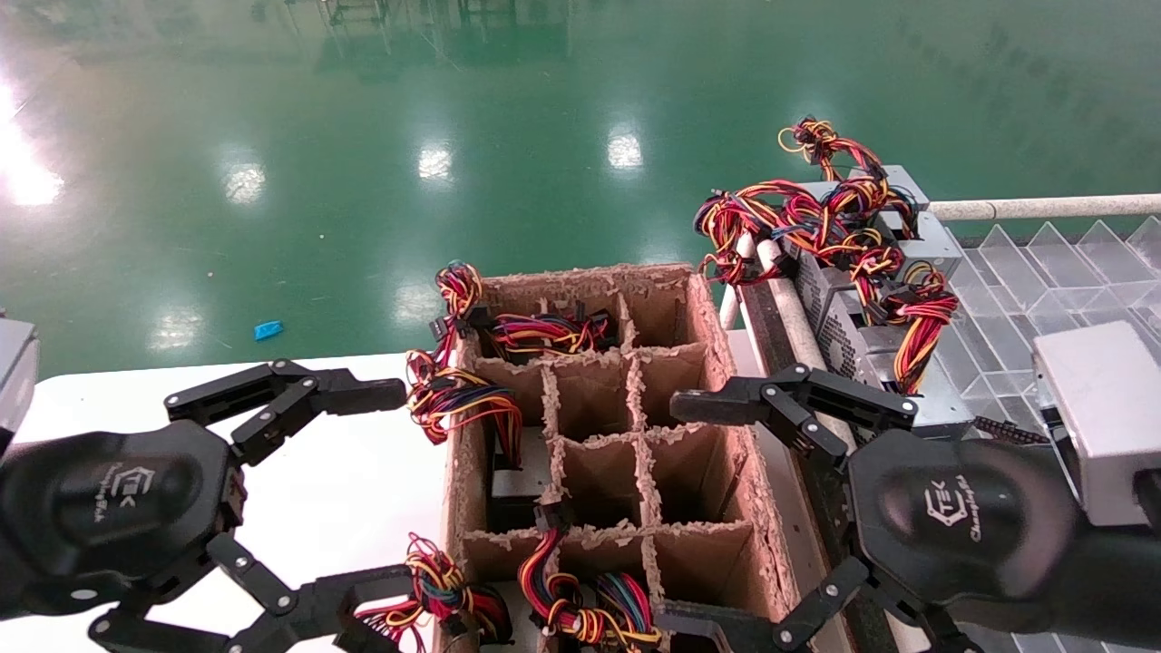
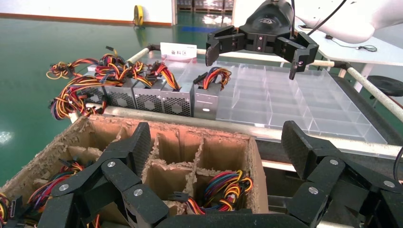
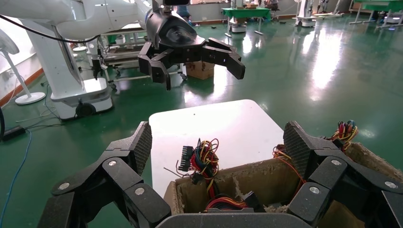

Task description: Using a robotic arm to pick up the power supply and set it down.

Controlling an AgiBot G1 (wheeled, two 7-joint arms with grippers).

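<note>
My right gripper should pick up the power supply and set it down, so next it needs to grab it by its red-yellow-black wire bundle [image 1: 459, 289].
Several grey power supplies [image 1: 862, 349] with red-yellow wire bundles lie in a row at the far end of a clear tray, right of the cardboard divider box [image 1: 726, 363]; the left wrist view shows the row [image 2: 142, 99]. Another power supply [image 1: 519, 476] sits down in a left cell of the box, its wires [image 1: 458, 399] spilling over the rim. My left gripper [image 1: 381, 508] hovers open at the box's left side, jaws wide and empty [image 2: 218, 147]. My right gripper [image 1: 671, 512] hovers open at the box's right side, also empty [image 3: 216, 147].
The box stands on a white table [image 1: 345, 490]. More wire bundles fill its near cells [image 1: 580, 608] and far cell [image 1: 544, 331]. A clear divided tray [image 1: 1025, 299] framed by a padded rail [image 1: 1043, 207] lies to the right. Green floor lies beyond.
</note>
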